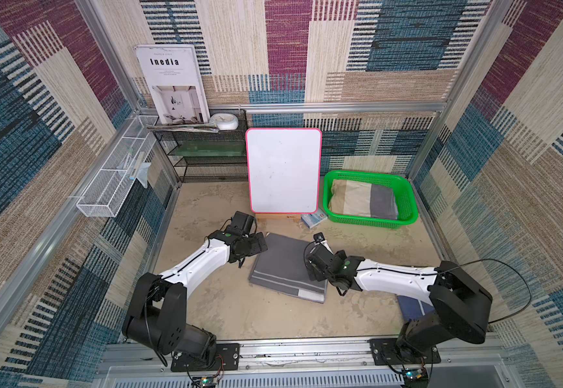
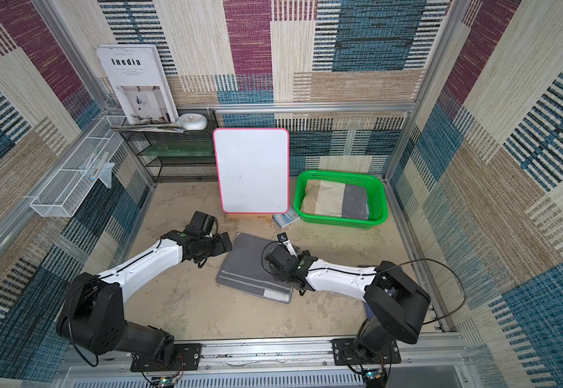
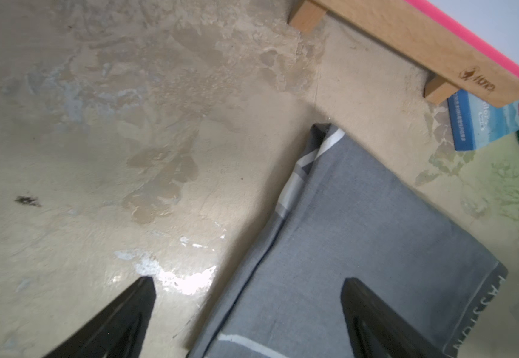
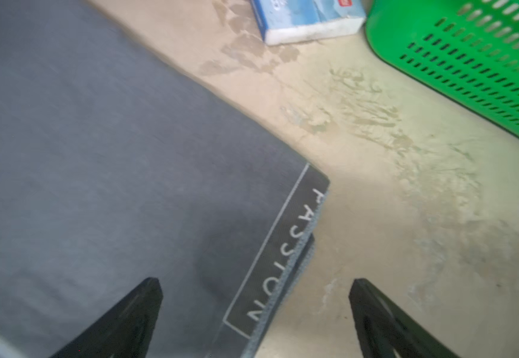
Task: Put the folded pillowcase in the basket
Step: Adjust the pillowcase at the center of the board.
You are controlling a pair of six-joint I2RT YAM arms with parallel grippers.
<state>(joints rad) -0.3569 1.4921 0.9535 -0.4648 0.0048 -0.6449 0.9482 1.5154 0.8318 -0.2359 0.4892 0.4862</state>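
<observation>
My left gripper will lay the folded grey pillowcase flat in the basket, so it will next grab the pillowcase by the edge opposite the "PASSION" band.
The folded grey pillowcase lies flat in the middle of the table. My left gripper is open and straddles its left edge, one finger over the cloth and one over bare table. Over the opposite edge, my right gripper stands open across the band printed "PASSION" on the pillowcase. Neither holds anything. The green basket sits at the back right, with a folded beige and grey cloth in it.
A pink-framed whiteboard stands on a wooden base just behind the pillowcase. A small blue and white box lies between it and the basket. A black mesh shelf and a white wire tray are at the back left. A dark blue cloth lies under my right arm.
</observation>
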